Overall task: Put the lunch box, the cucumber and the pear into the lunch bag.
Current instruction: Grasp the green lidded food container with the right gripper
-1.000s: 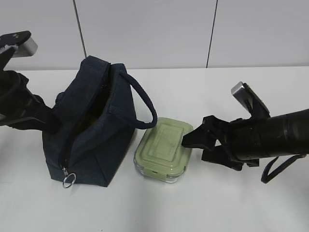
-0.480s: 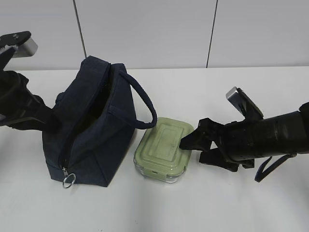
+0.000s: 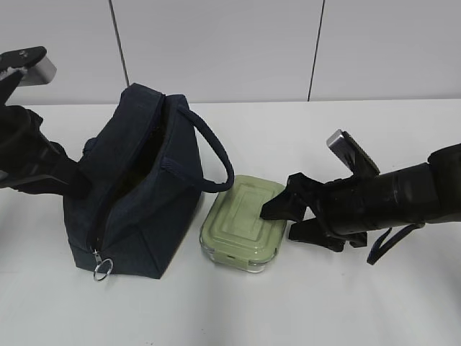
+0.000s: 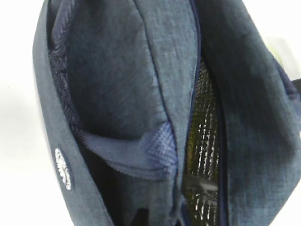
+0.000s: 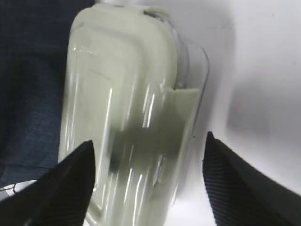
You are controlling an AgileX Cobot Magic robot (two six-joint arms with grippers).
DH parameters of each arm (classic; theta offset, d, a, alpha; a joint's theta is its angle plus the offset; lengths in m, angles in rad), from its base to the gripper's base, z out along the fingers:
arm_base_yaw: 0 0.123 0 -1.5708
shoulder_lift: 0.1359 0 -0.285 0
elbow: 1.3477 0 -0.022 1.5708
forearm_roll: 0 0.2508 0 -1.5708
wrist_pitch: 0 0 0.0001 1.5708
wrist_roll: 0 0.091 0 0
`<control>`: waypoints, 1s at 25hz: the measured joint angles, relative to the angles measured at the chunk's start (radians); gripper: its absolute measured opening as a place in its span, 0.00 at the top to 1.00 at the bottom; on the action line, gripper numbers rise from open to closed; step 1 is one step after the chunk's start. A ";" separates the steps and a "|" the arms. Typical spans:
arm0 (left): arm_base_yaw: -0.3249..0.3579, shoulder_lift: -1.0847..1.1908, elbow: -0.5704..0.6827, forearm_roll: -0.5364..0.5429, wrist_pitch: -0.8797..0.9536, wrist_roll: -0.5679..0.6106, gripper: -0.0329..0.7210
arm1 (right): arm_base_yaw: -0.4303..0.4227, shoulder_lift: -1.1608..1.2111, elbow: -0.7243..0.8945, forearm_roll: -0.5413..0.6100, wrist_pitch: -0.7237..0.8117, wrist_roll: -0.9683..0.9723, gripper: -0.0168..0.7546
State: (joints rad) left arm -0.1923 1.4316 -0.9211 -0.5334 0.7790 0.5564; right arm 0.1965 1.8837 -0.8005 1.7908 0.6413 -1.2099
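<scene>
The lunch bag crowds one side of the lunch box, so my right gripper needs to grab the box's open end next, away from the bag.
The navy lunch bag (image 3: 137,194) stands at the left, its top zipper open and its loop handle hanging to the right. My left gripper (image 4: 158,220) is at the bag's left side and pinches its fabric edge. In the left wrist view the bag's navy fabric shows, beside the silver lining (image 4: 204,141). The lunch box (image 3: 241,223), clear glass with a sage-green lid, lies just right of the bag. My right gripper (image 3: 284,220) is open, with one finger over the lid's right end. In the right wrist view the gripper (image 5: 149,141) straddles the lunch box (image 5: 127,117). The cucumber and the pear are out of view.
The white table (image 3: 346,130) extends behind and to the right of the lunch box. A silver ring pull (image 3: 103,268) hangs at the bag's front corner. A grey panelled wall (image 3: 216,43) stands behind the table.
My right gripper has moved left, from the lunch box's right edge to over its lid. The bag, the lunch box and the left arm have not moved.
</scene>
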 joint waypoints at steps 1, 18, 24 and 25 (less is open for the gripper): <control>0.000 0.000 0.000 0.000 0.000 0.000 0.95 | 0.000 0.009 -0.001 0.000 0.005 0.002 0.26; 0.000 0.000 0.000 0.000 -0.002 0.000 0.95 | 0.000 0.043 -0.057 0.002 0.032 0.016 0.26; 0.000 0.000 0.000 0.000 -0.002 0.000 0.95 | 0.000 0.079 -0.059 0.002 0.059 0.019 0.26; 0.000 0.000 0.000 0.000 -0.002 0.000 0.95 | 0.000 0.087 -0.059 0.002 0.064 0.019 0.26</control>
State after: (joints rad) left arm -0.1923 1.4316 -0.9211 -0.5334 0.7774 0.5564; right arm 0.1965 1.9705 -0.8597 1.7928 0.7049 -1.1911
